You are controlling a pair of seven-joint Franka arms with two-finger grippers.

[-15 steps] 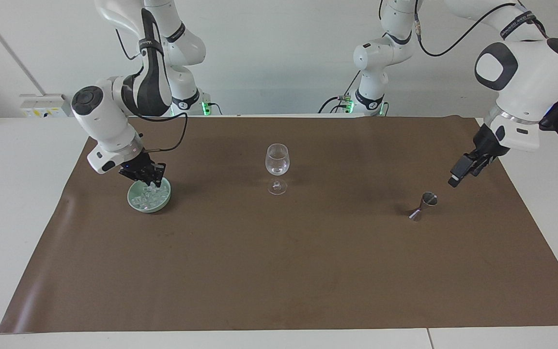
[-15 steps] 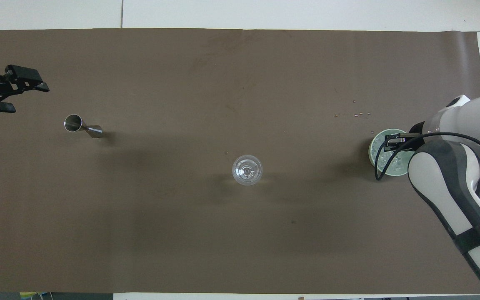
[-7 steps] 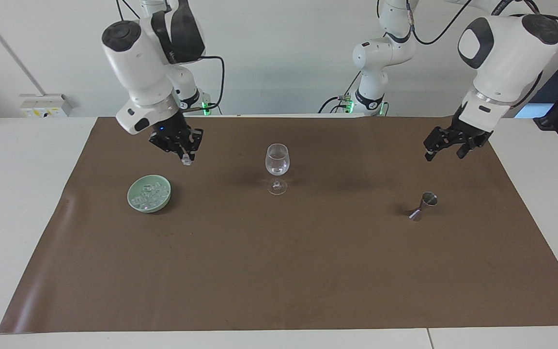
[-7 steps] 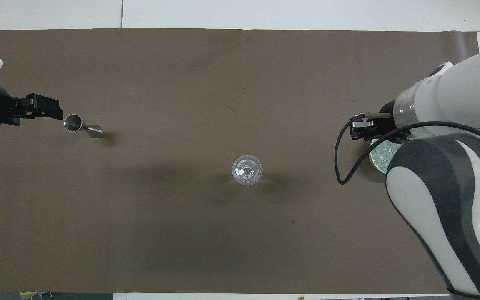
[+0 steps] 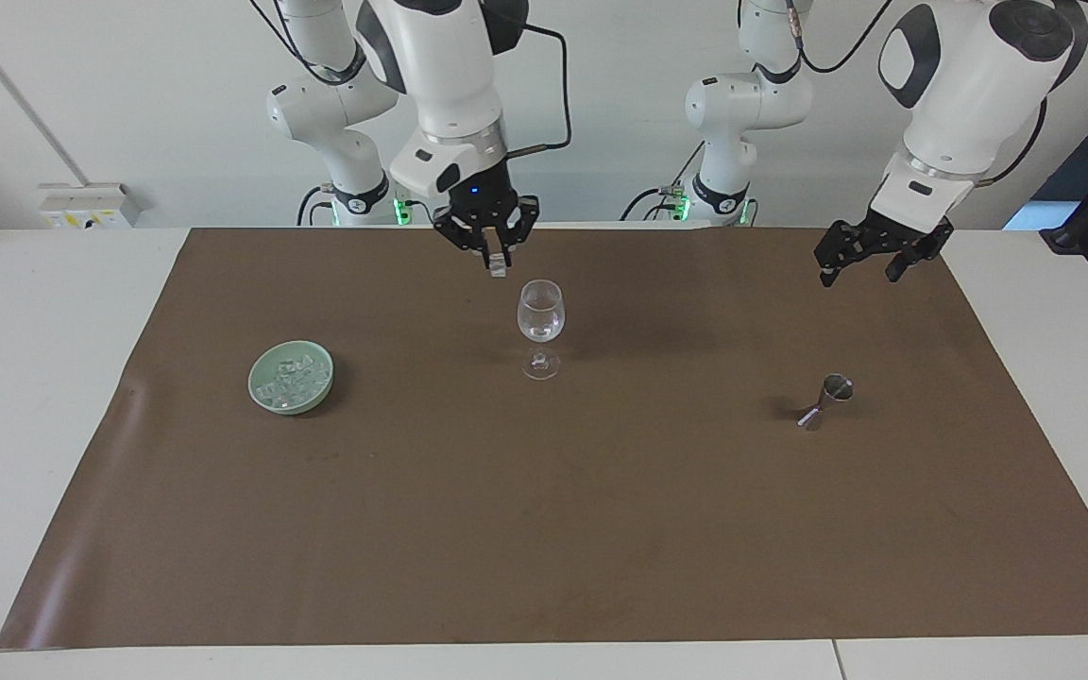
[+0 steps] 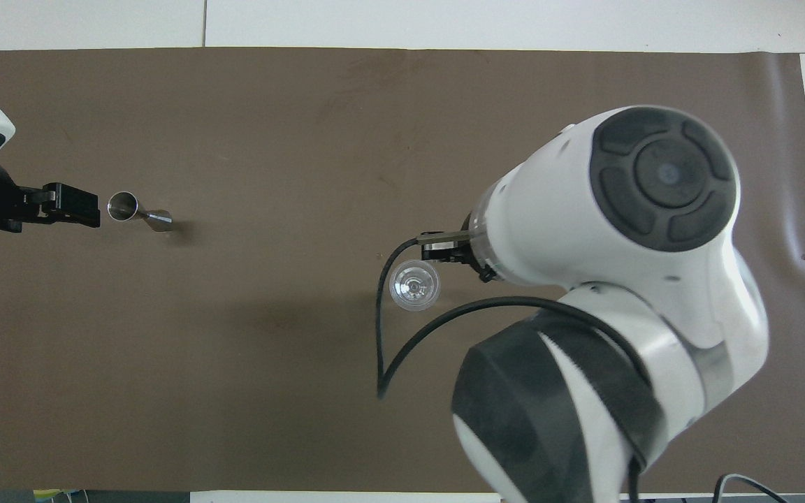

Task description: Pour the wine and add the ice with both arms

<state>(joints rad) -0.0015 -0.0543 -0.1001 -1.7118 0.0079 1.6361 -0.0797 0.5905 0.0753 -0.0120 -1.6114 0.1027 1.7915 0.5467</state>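
My right gripper's fingers are above the clear glass's rim and off to one side, short of its opening, so it is too early to release the ice cube. The ice cube should move about 8 cm down and about 4 cm across, toward the opening, first.
A clear stemmed glass [image 5: 540, 324] stands in the middle of the brown mat; it also shows in the overhead view [image 6: 414, 285]. My right gripper [image 5: 496, 267] hangs just above and beside the glass's rim, shut on one small clear ice cube [image 5: 498, 270]. In the overhead view the right gripper [image 6: 439, 246] sits at the rim's edge. The rest of the ice [image 5: 291, 381] lies heaped in a pale green bowl [image 5: 263, 392] toward the right arm's end; the right arm hides both in the overhead view. My left gripper [image 5: 856, 272] is open and empty, raised over the mat.
A small steel jigger [image 5: 825, 400] stands on the mat toward the left arm's end, below the left gripper [image 6: 74, 209]; in the overhead view the jigger [image 6: 135, 212] is just beside the gripper's tips. The brown mat [image 5: 544, 529] covers most of the white table.
My right gripper lifted out of the green bowl with an ice cube and carried it across to the glass's rim. My left gripper rose and swung over the jigger's area.
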